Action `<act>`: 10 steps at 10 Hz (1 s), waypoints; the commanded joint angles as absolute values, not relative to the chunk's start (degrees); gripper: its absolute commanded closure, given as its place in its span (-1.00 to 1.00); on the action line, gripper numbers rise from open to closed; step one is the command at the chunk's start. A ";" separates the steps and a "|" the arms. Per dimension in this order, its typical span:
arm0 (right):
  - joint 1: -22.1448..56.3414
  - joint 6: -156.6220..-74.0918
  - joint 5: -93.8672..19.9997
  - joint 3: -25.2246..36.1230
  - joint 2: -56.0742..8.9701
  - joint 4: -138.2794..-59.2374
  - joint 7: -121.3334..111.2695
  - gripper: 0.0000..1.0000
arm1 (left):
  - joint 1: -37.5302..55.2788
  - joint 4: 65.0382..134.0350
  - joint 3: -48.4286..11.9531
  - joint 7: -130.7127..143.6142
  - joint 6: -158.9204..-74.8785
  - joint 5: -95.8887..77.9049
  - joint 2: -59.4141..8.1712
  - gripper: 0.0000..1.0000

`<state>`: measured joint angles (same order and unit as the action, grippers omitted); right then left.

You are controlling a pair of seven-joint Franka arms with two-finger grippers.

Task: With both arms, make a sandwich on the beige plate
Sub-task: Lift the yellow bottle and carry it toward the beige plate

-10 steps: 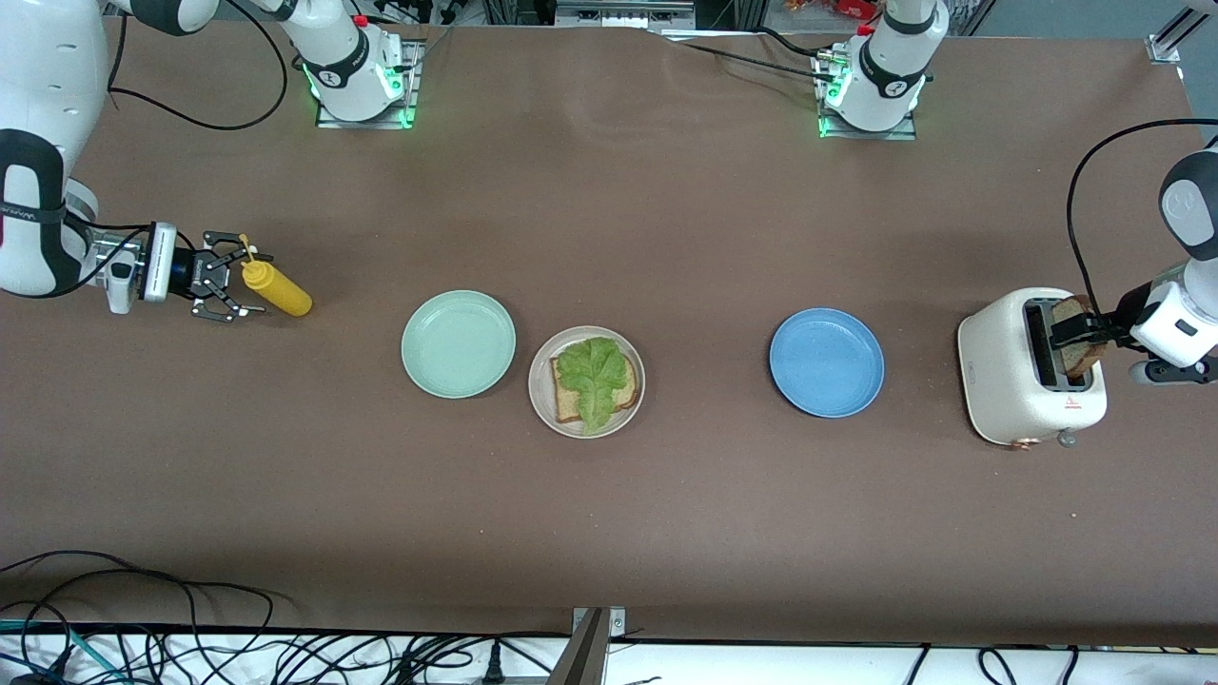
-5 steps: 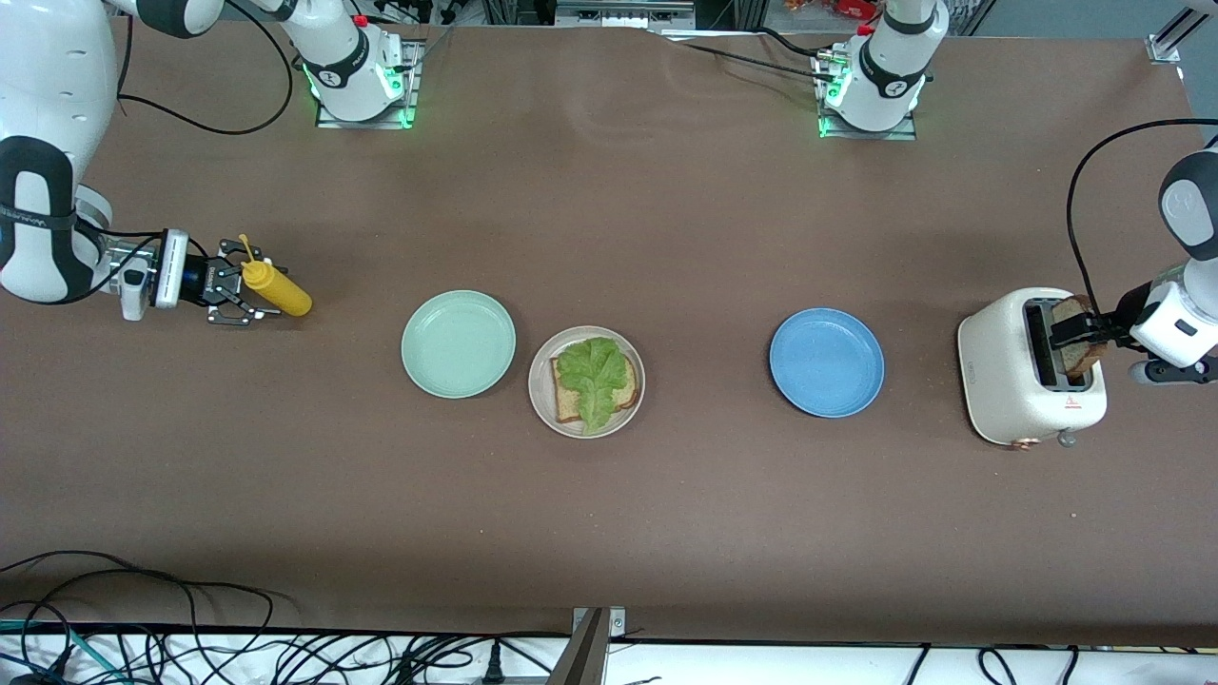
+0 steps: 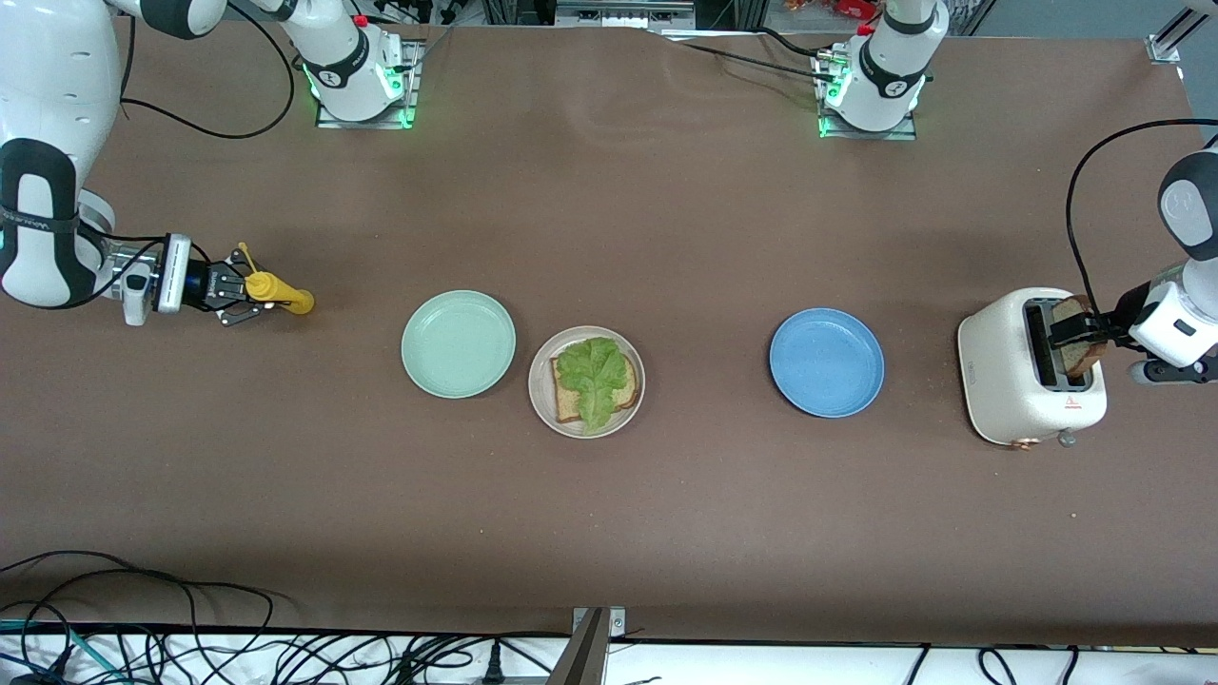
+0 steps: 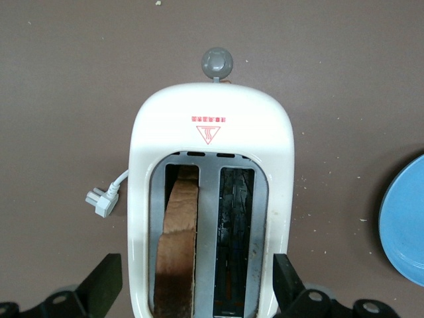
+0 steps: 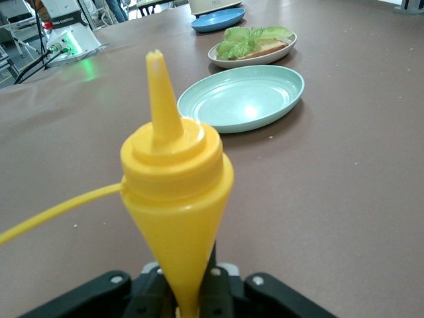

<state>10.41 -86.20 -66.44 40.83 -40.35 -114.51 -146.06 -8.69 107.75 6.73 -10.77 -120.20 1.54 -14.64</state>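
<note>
The sides of the toaster's slot close in around the lower part of the bread slice, and its top edge stands out. My left gripper needs to grab the slice in the toaster by that top edge next.
The beige plate (image 3: 539,404) sits mid-table with one bread slice (image 3: 565,407) on it and a ruffled lettuce leaf (image 3: 592,376) on top; in the right wrist view the plate (image 5: 252,58) shows in the distance. A second bread slice (image 3: 1083,344) stands in one slot of the white toaster (image 3: 999,371) at the left arm's end. My left gripper (image 4: 193,278) hangs open over the toaster (image 4: 212,112), the slice (image 4: 179,232) between its fingers. My right gripper (image 3: 245,287) is shut on a yellow squeeze bottle (image 3: 278,295), pinching its body (image 5: 175,192).
A mint-green plate (image 3: 458,343) lies beside the beige plate toward the right arm's end, and a blue plate (image 3: 826,362) lies between the beige plate and the toaster. The toaster's plug (image 4: 101,201) rests on the table. Cables run along the table's near edge.
My right gripper moved onto the yellow bottle and closed on it, squeezing its body thin. The left arm and the plates have not moved.
</note>
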 commanded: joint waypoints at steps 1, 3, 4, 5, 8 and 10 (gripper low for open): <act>15.44 -88.75 -66.98 41.48 -39.91 -109.88 -138.81 1.00 | -8.61 108.98 6.68 -10.99 -120.85 2.90 -13.45 -1.00; 24.55 -93.31 -66.97 45.41 -39.29 -108.37 -131.96 1.00 | -8.61 108.98 6.68 -10.90 -120.85 2.90 -13.54 -1.00; 32.09 -95.86 -67.06 49.79 -39.03 -108.28 -128.01 1.00 | -8.70 108.98 6.68 -10.81 -120.85 2.90 -13.54 -1.00; 40.00 -98.24 -67.06 54.88 -39.11 -108.37 -124.23 1.00 | -8.61 108.98 6.68 -10.81 -120.85 2.90 -13.54 -1.00; 56.20 -104.56 -64.97 63.00 -39.55 -108.37 -114.37 1.00 | -8.61 108.98 6.68 -10.81 -120.85 2.90 -13.53 -1.00; 65.43 -110.89 -59.71 65.12 -39.55 -108.37 -105.96 1.00 | -8.70 108.98 6.68 -10.72 -120.85 2.90 -13.53 -1.00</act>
<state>59.34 -107.52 -63.15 62.50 -39.82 -107.67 -111.17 -8.66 107.88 6.71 -10.76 -120.22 1.55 -14.64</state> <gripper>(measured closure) 0.960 0.000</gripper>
